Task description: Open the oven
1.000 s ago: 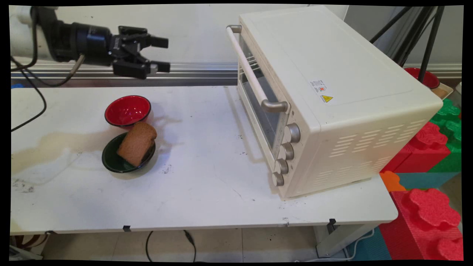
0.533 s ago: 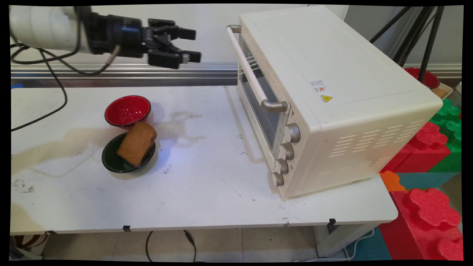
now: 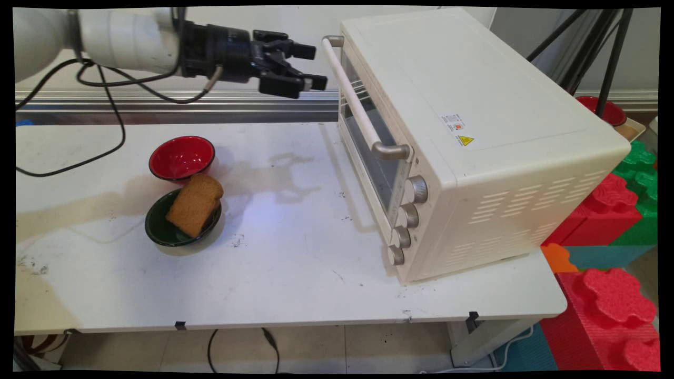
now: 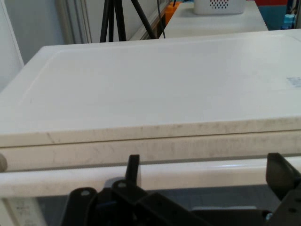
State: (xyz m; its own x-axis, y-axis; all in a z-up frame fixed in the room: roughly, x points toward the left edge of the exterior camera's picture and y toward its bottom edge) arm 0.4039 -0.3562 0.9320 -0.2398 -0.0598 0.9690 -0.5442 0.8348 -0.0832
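The gripper will next open the toaster oven (image 3: 474, 137), hooking its closed fingers over the door's long pale bar handle (image 3: 357, 96).
A cream toaster oven (image 3: 474, 137) stands on the right of the white table (image 3: 295, 273), its door shut and a long pale handle (image 3: 354, 100) running across the door's top. My gripper (image 3: 317, 66) is held level and open, its fingertips just left of the handle's far end, close to it but apart. In the hand view the oven top (image 4: 160, 89) fills the picture and the handle (image 4: 202, 172) crosses between the open fingers (image 4: 133, 168). Nothing is held.
A red bowl (image 3: 181, 157) and a dark green bowl (image 3: 160, 231) holding a slice of brown bread (image 3: 195, 204) sit on the table's left. Red, green and orange foam blocks (image 3: 611, 295) stand off the table's right end. Tripod legs (image 3: 605, 47) rise behind the oven.
The arm has swept rightward along the back of the table, bringing the open gripper from above the red bowl up to the oven's handle. Bowls, bread and oven have not moved.
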